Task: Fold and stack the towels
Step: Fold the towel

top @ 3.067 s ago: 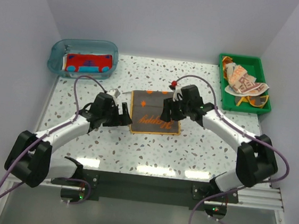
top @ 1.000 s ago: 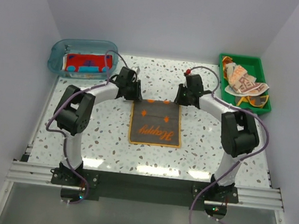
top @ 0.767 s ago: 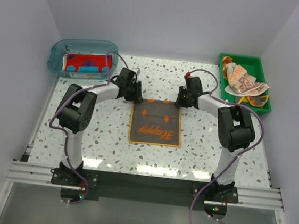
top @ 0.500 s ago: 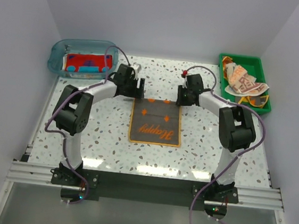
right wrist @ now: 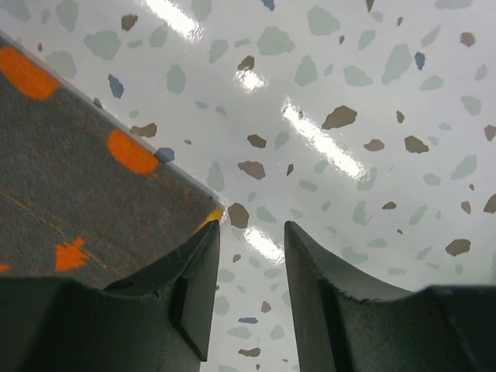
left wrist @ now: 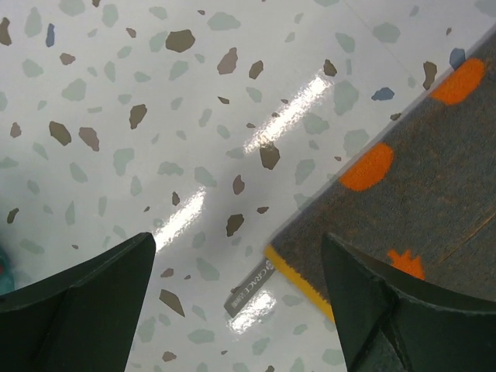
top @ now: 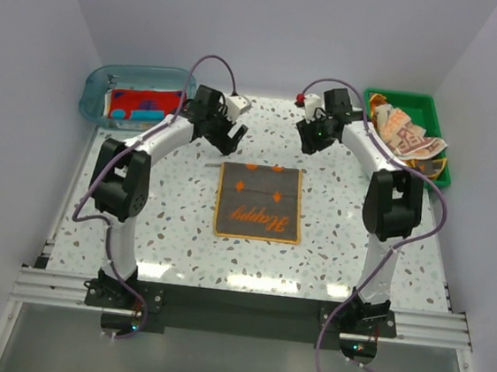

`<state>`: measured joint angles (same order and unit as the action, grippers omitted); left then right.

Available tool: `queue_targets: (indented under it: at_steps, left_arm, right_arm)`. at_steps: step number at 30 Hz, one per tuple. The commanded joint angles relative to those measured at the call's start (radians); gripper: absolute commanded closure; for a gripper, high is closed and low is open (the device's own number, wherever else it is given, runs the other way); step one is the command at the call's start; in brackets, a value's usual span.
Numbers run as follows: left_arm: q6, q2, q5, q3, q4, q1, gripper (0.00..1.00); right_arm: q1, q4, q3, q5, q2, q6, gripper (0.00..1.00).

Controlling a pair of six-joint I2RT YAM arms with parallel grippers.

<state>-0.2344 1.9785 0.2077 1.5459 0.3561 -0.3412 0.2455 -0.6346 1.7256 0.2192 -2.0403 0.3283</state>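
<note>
My right gripper will next grab the dark grey towel (top: 260, 202) by its far corner (top: 300, 172), opposite the label corner, to fold the towel's far edge over.
A dark grey towel (top: 260, 202) with an orange edge and orange "Happy" lettering lies flat in the middle of the table. My left gripper (top: 230, 137) hovers just beyond its far left corner, open and empty. In the left wrist view the left gripper (left wrist: 240, 260) has wide-apart jaws over the towel's corner (left wrist: 411, 194) and its grey label (left wrist: 252, 288). My right gripper (top: 310, 137) hovers beyond the far right corner, open and empty. The right wrist view shows the right gripper (right wrist: 252, 232) beside the towel's corner (right wrist: 85, 178).
A clear blue tub (top: 98, 90) at the back left holds a folded red and teal towel (top: 146, 107). A green tray (top: 436, 179) at the back right holds a crumpled peach-patterned towel (top: 405, 136) and an orange-yellow one (top: 424, 164). Both arms arch over the table's sides.
Both grippers have let go of the towel's far corners, risen and moved back. The towel lies still and flat.
</note>
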Motion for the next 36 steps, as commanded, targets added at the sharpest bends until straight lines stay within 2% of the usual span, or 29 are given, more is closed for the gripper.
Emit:
queue_targets:
  at_steps: [1,11,19,28,32,36]
  left_arm:
    - [-0.149,0.062,0.084,0.092,0.15,0.008,0.07]
    - [-0.175,0.154,0.113,0.2,0.23,0.008,0.12]
    - [-0.198,0.187,0.121,0.212,0.256,0.008,0.19]
    - [-0.215,0.215,0.145,0.223,0.284,0.008,0.22]
    - [-0.217,0.236,0.154,0.229,0.297,0.008,0.25]
    - [-0.215,0.249,0.174,0.233,0.313,0.007,0.36]
  right_arm:
    - [0.005,-0.184,0.096,0.072,-0.085,0.144,0.57]
    - [0.02,-0.238,0.15,0.128,-0.181,0.161,0.56]
    - [0.028,-0.244,0.166,0.12,-0.228,0.157,0.6]
    - [0.035,-0.241,0.173,0.114,-0.265,0.158,0.65]
    - [0.038,-0.249,0.17,0.108,-0.274,0.166,0.71]
    - [0.04,-0.251,0.164,0.1,-0.274,0.169,0.8]
